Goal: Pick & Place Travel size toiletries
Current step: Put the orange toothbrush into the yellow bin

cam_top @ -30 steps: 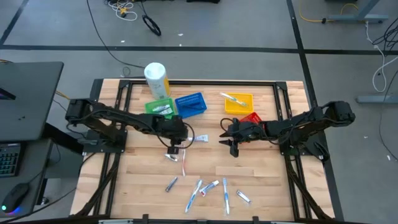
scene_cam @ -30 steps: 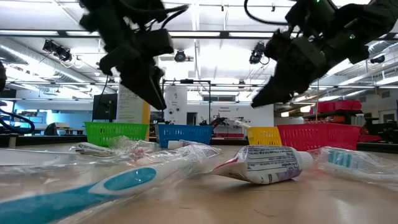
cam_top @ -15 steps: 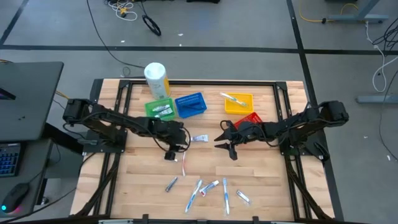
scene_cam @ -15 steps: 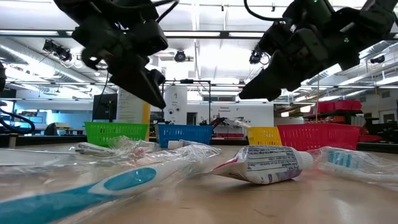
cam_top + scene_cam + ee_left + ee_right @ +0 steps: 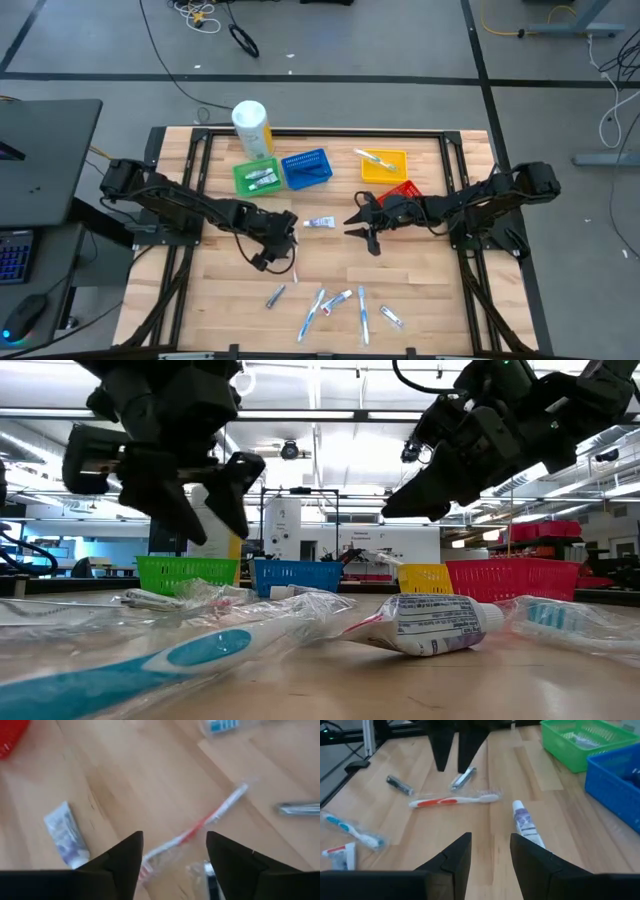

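Observation:
My left gripper's fingers end above the wood under the red-and-white toothbrush [image 5: 200,822], so they would miss the toothbrush if I closed now. My left gripper needs to go lower first, then close on the toothbrush.
Travel size toiletries lie scattered on the wooden table. A red-and-white toothbrush [image 5: 296,262] and a white tube [image 5: 320,222] lie near the middle. Several wrapped toothbrushes, tubes and a dark razor [image 5: 275,296] lie toward the near edge. My left gripper [image 5: 272,256] hangs open above the table, and the left wrist view shows the toothbrush [image 5: 200,822] between its fingers. A small silver item [image 5: 464,777] lies flat just beyond them. My right gripper [image 5: 358,228] hovers open to the right of the tube [image 5: 525,820].
Green [image 5: 257,175], blue [image 5: 307,168], yellow [image 5: 383,165] and red [image 5: 402,190] mesh baskets stand in a row along the far side. A large white-and-yellow bottle [image 5: 250,128] stands behind the green one. The white tube lies between the two grippers.
My left gripper has moved a little toward the table's near-left, turned about, and opened: its fingertips stood together before and now stand apart. My right gripper has risen slightly and shifted a little toward the left.

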